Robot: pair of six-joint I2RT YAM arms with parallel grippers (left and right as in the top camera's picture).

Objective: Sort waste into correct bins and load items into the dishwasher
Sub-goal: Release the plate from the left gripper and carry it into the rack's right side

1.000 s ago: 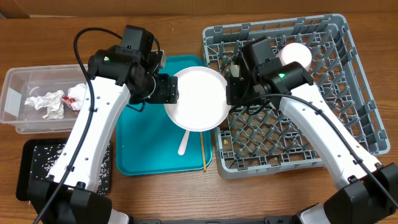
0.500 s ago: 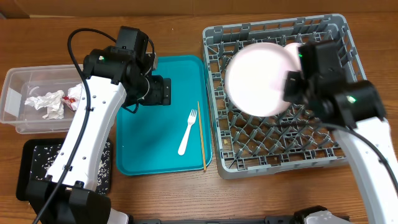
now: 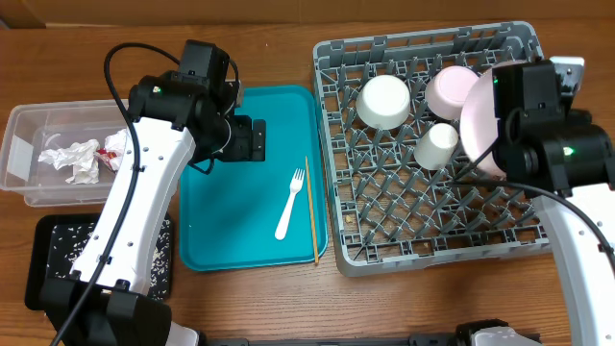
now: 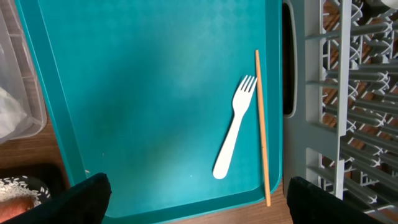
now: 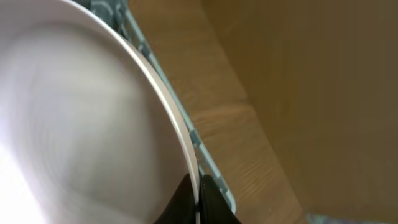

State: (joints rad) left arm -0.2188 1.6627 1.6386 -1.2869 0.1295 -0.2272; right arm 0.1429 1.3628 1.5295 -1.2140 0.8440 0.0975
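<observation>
The pink plate's lower edge is still above the grey rack's wires, so my right gripper keeps hold of the plate until it comes down into them.
The pink plate (image 3: pixel 478 117) stands on edge over the right side of the grey dishwasher rack (image 3: pixel 384 235). My right gripper (image 5: pixel 198 198) is shut on the plate's rim (image 5: pixel 180 134). Inside the rack sit a white bowl (image 3: pixel 384 101), a pink bowl (image 3: pixel 448 85) and a small white cup (image 3: pixel 437 144). My left gripper (image 3: pixel 252 141) hangs open and empty over the teal tray (image 3: pixel 221 231). Below it lie the white fork (image 4: pixel 235 135) and the wooden chopstick (image 4: pixel 262 124). The clear tub (image 3: pixel 24 125) holds a crumpled napkin (image 3: pixel 75 159) and a red wrapper (image 3: pixel 117 146).
A black tray (image 3: pixel 43 245) with scattered rice sits at the front left. In the left wrist view the rack wall (image 4: pixel 298 149) runs right beside the teal tray's edge. Bare wooden table (image 5: pixel 280 93) lies past the rack's right rim.
The right arm carried the plate from above the teal tray over to the right side of the rack and tipped it on edge. The left gripper drew back left and opened wider.
</observation>
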